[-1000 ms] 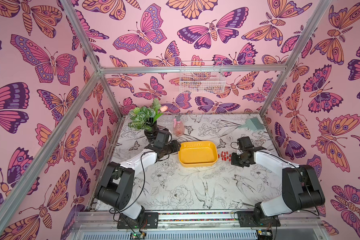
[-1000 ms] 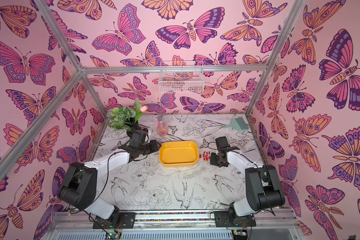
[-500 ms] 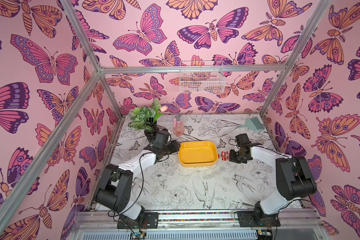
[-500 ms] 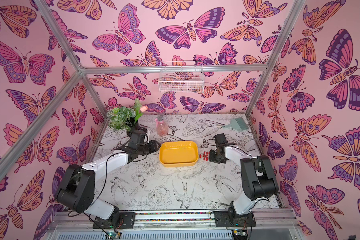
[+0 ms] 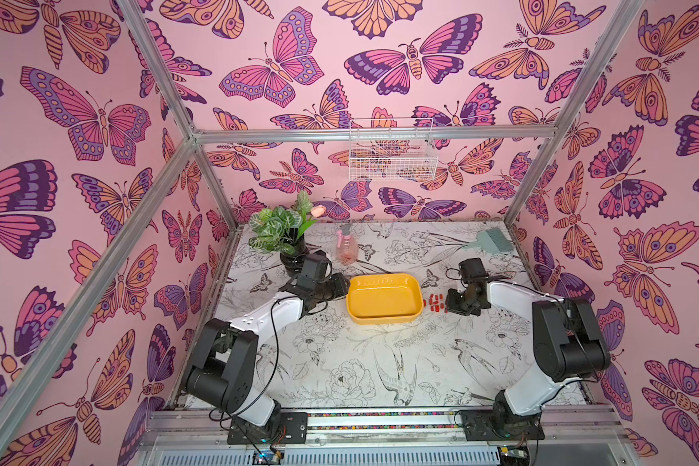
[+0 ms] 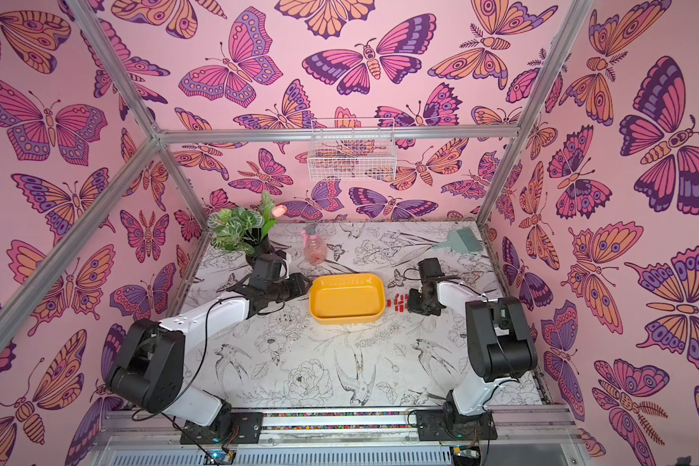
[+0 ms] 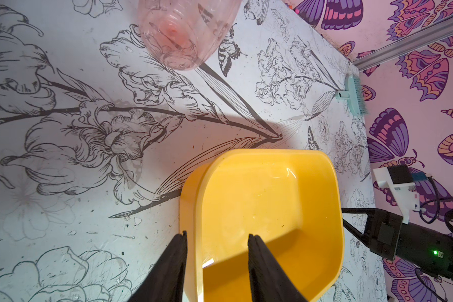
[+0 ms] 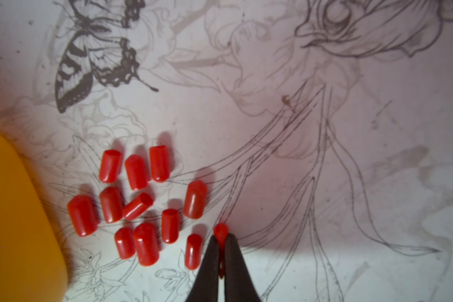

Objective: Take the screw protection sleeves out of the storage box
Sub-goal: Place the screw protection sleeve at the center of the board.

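The sleeve in my right gripper's fingers reaches the tabletop beside loose sleeves and would rest there if let go now, so it is time to open.
The yellow storage box (image 5: pixel 384 300) (image 6: pixel 346 298) stands mid-table, and its floor shows bare in both top views and in the left wrist view (image 7: pixel 267 198). Several red screw protection sleeves (image 5: pixel 434 302) (image 6: pixel 398 303) (image 8: pixel 136 206) lie on the table just right of the box. My right gripper (image 8: pixel 221 238) (image 5: pixel 450 308) is low beside that cluster, shut on one sleeve (image 8: pixel 221 231) that bulges out past its fingertips. My left gripper (image 7: pixel 217 234) (image 5: pixel 342 286) stands open astride the box's left wall, one finger outside against it, the other inside and apart from it.
A potted plant (image 5: pixel 281 230) and a pink spray bottle (image 5: pixel 346 246) stand behind the left gripper. A teal brush (image 5: pixel 491 240) lies at the back right. A white wire basket (image 5: pixel 392 151) hangs on the back wall.
The right arm has drawn its elbow back and its gripper has shifted slightly towards the sleeves on the table. The left arm and the box have not moved.
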Controlling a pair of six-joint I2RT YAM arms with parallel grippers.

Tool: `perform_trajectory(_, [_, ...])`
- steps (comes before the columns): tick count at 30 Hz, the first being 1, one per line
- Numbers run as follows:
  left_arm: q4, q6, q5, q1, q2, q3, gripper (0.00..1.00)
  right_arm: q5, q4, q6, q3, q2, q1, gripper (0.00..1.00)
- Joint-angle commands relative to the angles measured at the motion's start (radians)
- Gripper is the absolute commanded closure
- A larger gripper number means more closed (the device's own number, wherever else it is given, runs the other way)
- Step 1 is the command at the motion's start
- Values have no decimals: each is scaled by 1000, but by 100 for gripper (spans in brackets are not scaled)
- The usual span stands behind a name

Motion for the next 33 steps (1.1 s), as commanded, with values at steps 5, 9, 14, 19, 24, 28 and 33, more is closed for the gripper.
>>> perform_trajectory(5, [13,3,-10,-6,-20,-17,56,-9,5,-11,33,34,-11,85])
perform_trajectory(9, [12,3,-9,-6,-16,-16,56,-8,5,-9,32,30,-11,81])
perform_trajectory(14, [13,4,-13,-6,-16,-16,56,-3,13,-8,19,-1,-11,77])
perform_trajectory(19, [13,3,-16,-7,-15,-16,57,-6,11,-4,4,-30,-12,74])
perform_trajectory(24, [13,3,-18,-6,-17,-17,57,0,14,-3,-9,-57,-12,73])
perform_trajectory(28, [13,2,-19,-7,-18,-17,57,11,16,-3,-16,-72,-13,72])
perform_trajectory(33, [13,2,-20,-7,-20,-19,57,12,20,-1,-21,-76,-12,72])
